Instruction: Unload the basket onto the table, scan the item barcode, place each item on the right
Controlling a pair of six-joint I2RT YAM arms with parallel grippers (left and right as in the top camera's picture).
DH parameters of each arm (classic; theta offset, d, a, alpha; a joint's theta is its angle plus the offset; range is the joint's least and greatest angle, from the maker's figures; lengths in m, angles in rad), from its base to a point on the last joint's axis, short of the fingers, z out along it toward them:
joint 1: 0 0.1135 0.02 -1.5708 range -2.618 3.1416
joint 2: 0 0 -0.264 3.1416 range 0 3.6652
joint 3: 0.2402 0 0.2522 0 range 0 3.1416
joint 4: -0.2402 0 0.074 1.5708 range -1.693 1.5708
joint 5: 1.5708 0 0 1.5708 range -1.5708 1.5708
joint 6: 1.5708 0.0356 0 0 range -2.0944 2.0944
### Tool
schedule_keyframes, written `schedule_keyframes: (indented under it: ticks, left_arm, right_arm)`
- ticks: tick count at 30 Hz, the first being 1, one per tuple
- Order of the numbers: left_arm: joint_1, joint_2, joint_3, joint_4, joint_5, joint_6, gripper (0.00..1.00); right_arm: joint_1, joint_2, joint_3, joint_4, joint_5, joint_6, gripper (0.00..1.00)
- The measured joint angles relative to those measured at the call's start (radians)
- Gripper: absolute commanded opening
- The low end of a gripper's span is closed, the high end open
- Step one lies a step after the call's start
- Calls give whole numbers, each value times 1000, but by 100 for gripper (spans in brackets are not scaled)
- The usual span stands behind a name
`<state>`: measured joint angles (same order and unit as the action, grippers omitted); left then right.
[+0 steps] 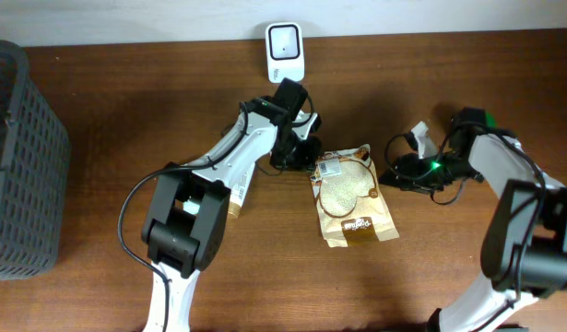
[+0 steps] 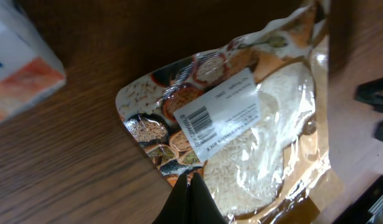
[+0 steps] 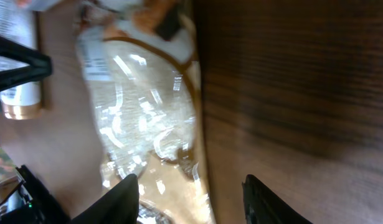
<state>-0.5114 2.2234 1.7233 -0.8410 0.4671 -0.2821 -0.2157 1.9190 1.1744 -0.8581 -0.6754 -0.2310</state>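
Note:
My right gripper grabs the rice bag by its side edge away from the barcode label (image 1: 378, 186) (image 3: 198, 169) next, leaving the label free for the scan.
A clear bag of rice (image 1: 352, 195) lies flat mid-table, with a white barcode label (image 2: 219, 115) facing up near its top left corner (image 1: 331, 167). My left gripper (image 1: 301, 153) is shut, its tips (image 2: 190, 178) right at the bag's printed edge; whether they pinch the film does not show. My right gripper (image 1: 394, 175) is open at the bag's right side. In the blurred right wrist view its fingers (image 3: 126, 194) stand on either side of the bag's edge (image 3: 179, 155). The white scanner (image 1: 285, 51) stands at the table's back edge.
A dark grey basket (image 1: 16, 157) fills the far left. A white and orange box (image 2: 20, 68) lies left of the bag, and a white tube with a gold cap (image 3: 20, 81) lies beyond it. Black cables loop beside the right arm (image 1: 431, 180).

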Motion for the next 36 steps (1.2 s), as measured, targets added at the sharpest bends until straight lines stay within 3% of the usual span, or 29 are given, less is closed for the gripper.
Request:
schedule_keyframes:
  ticks: [12,20,30,36]
  left_arm:
    - [-42,0,-124,130,6,-114,0]
    - [-40,0,-126,131,7,-127,0]
    - [-29,-13,-127,127,4,-127,0]
    - [-29,-15,-127,128,4,-127,0]
  right_arm:
    - [7,76,0,33,-57,0,49]
    - [137,138,24,111,-170,51,48]
    - [240,192,26,238,-268,195,25]
    - [247,197,19,288,-269,266,23]
